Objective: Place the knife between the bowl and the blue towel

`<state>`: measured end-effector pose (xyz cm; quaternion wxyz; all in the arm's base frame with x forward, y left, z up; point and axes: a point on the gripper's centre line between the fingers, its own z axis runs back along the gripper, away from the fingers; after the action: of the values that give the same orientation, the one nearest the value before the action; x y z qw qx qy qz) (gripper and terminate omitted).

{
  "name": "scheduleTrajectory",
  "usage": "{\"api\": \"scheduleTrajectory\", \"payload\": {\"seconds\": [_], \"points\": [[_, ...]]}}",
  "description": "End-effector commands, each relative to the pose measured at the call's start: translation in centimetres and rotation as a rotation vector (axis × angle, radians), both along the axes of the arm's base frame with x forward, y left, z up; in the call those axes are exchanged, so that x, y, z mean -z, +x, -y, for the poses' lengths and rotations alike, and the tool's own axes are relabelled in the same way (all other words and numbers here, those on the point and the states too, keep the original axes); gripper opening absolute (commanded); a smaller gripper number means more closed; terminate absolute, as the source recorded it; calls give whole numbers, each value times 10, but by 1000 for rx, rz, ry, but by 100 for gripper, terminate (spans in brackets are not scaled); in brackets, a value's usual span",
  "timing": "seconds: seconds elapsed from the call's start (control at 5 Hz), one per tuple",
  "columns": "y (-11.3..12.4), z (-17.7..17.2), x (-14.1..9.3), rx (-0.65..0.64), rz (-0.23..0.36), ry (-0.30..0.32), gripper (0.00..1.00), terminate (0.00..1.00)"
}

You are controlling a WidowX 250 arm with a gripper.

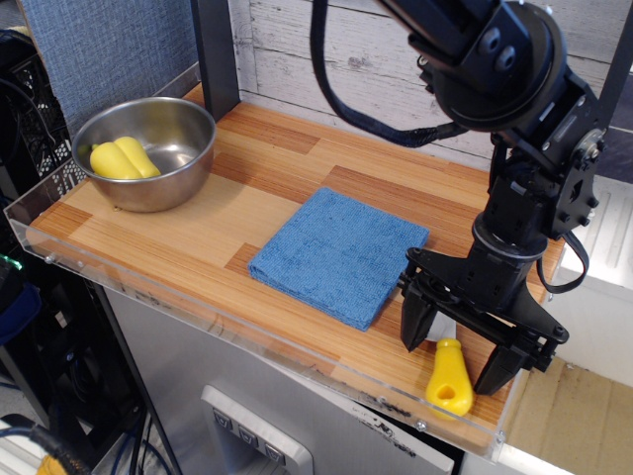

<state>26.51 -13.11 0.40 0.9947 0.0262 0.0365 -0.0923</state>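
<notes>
My gripper will grab the knife by its yellow handle [450, 380] next. Then it will put the knife between the bowl and the blue towel [336, 254].
The knife [449, 376] lies at the front right corner of the wooden table; only its yellow handle with a hole shows, the white blade is hidden under my gripper. My gripper [455, 358] is open, its two black fingers straddling the knife, low over the table. The blue towel [336, 254] lies flat in the middle, just left of the gripper. The steel bowl [183, 163] stands at the far left.
A yellow vegetable-shaped object [123, 158] lies inside the bowl. A clear plastic rim [247, 336] runs along the table's front edge. A dark post [215, 49] stands behind the bowl. Bare wood lies between bowl and towel.
</notes>
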Motion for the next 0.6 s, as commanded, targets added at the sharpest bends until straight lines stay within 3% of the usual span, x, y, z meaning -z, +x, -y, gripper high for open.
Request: {"api": "scheduleTrajectory", "payload": {"seconds": [0.0,0.4], "points": [[-4,14,9,55,-3,1,0,0],[-2,15,-1,102,23,5,0,0]]}}
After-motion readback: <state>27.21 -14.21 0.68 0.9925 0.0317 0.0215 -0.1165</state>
